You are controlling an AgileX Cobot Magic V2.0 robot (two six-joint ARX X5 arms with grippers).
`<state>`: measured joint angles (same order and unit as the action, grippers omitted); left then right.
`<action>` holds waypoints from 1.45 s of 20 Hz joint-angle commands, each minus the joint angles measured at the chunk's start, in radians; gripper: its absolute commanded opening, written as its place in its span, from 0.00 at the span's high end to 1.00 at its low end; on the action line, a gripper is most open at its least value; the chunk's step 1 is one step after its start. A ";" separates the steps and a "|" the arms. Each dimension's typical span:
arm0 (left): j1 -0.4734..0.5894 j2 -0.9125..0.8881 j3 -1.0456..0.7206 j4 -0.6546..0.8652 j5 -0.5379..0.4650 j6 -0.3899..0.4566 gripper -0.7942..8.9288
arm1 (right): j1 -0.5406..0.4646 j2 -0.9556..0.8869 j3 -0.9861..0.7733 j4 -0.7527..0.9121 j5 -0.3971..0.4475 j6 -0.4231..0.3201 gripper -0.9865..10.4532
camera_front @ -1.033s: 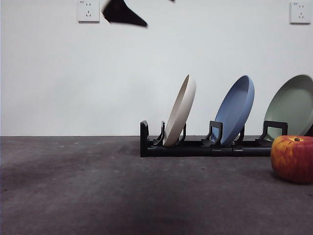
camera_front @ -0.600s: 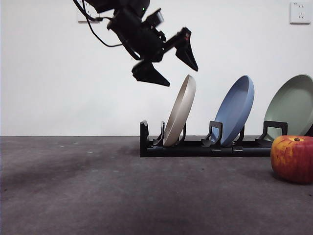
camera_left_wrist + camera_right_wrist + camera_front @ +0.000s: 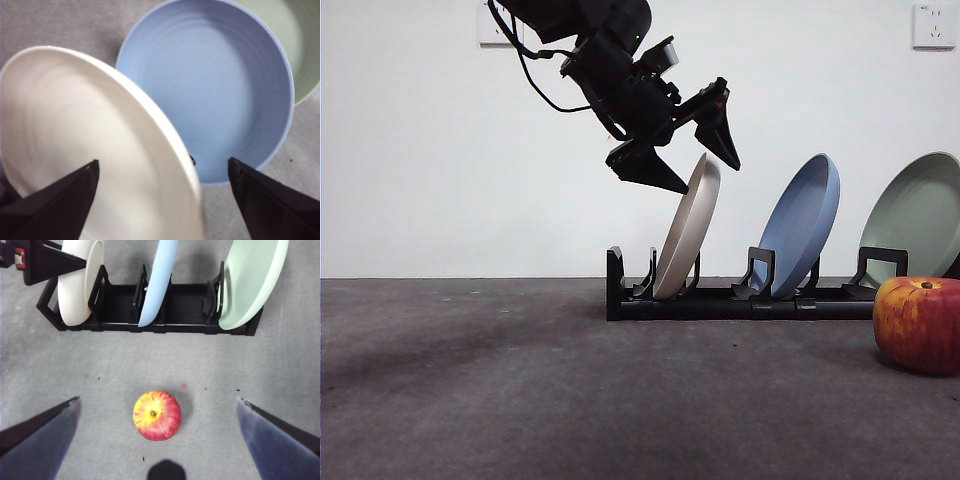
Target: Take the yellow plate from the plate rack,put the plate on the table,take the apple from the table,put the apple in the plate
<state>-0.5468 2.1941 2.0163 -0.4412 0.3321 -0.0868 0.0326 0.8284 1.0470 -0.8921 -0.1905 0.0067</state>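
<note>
My left gripper grabs the cream-white plate by its top rim (image 3: 706, 165) next, to lift it out of the rack (image 3: 720, 300).
The cream-white plate (image 3: 686, 235) stands tilted in the left slot of the black plate rack (image 3: 720, 300). My left gripper (image 3: 708, 175) is open, one jaw on each side of the plate's top rim. The left wrist view shows the cream plate (image 3: 90, 145) between those open jaws of the left gripper (image 3: 162, 162). The apple (image 3: 920, 325) sits on the table (image 3: 520, 380) in front of the rack's right end. My right gripper (image 3: 158, 400) is open and high above the apple (image 3: 156, 415). That view also shows the cream-white plate (image 3: 77, 285) in the rack (image 3: 185, 305).
A blue plate (image 3: 805, 225) stands in the middle slot and a pale green plate (image 3: 920, 215) in the right slot. Both show in the right wrist view, blue (image 3: 157, 285) and green (image 3: 250, 280). A white wall stands behind the rack.
My left arm has come down from the top edge and moved right. Its open jaws now straddle the cream-white plate's top rim. The plates and the apple have not moved.
</note>
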 commanded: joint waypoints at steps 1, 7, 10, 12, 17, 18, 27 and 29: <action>-0.004 0.017 0.002 -0.010 0.016 0.012 0.67 | 0.000 0.006 0.004 0.004 0.000 -0.008 0.37; -0.001 0.017 0.002 -0.043 0.086 0.008 0.73 | 0.000 0.007 0.004 0.004 0.000 -0.008 0.37; -0.001 0.016 0.002 -0.053 0.140 0.003 0.73 | 0.000 0.007 0.004 0.002 0.000 -0.008 0.37; -0.001 0.016 0.002 -0.063 0.147 -0.005 0.80 | 0.000 0.007 0.004 0.002 0.000 -0.008 0.37; 0.001 0.016 0.002 -0.069 0.148 -0.018 0.89 | 0.000 0.007 0.004 0.002 0.000 -0.008 0.37; 0.001 0.016 0.002 -0.069 0.149 -0.019 0.89 | 0.000 0.007 0.004 0.002 0.000 -0.008 0.37; 0.013 0.008 0.003 -0.067 0.206 -0.045 0.93 | 0.000 0.007 0.004 0.002 0.000 -0.008 0.37; 0.016 -0.003 0.003 -0.067 0.211 -0.060 0.93 | 0.000 0.007 0.004 0.002 0.000 -0.008 0.37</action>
<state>-0.5251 2.1925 2.0163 -0.5156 0.5171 -0.1413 0.0326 0.8349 1.0473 -0.8932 -0.1905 0.0067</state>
